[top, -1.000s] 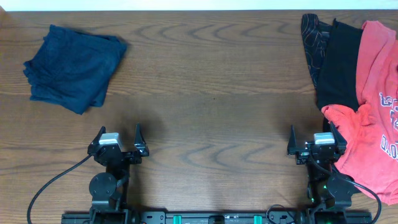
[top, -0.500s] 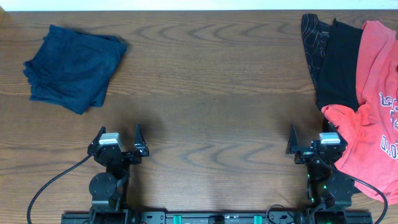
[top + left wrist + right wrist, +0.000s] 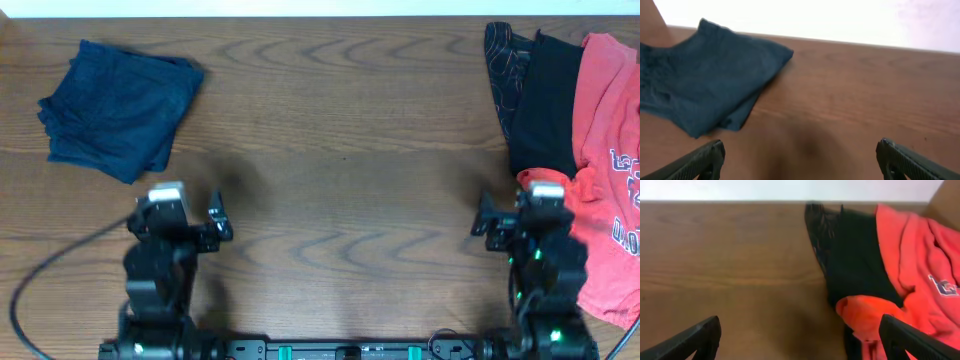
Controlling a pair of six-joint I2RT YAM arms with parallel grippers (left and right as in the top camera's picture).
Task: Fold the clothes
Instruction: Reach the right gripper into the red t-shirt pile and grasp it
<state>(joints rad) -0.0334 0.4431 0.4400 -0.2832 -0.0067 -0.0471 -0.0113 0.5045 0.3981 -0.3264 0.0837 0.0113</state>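
The right gripper grabs the coral-red T-shirt (image 3: 600,150) by its crumpled edge facing empty wood next. That likely draws the shirt away for folding.
A coral-red T-shirt (image 3: 600,150) with navy-and-white lettering lies crumpled at the table's right edge, over black garments (image 3: 540,100); both show in the right wrist view, the shirt (image 3: 920,280) and the black cloth (image 3: 855,260). A folded navy blue garment (image 3: 120,105) lies at the far left, also in the left wrist view (image 3: 705,85). My left gripper (image 3: 180,215) is open and empty above bare wood (image 3: 800,160). My right gripper (image 3: 525,215) is open and empty, its right finger by the red shirt's near edge (image 3: 800,340).
The wooden table (image 3: 340,150) spans the view, its far edge (image 3: 300,17) along the top. Cables run from the arm bases at the front edge (image 3: 40,300).
Both arms have lifted and moved forward from their rest poses, the grippers staying open. The clothes have not moved.
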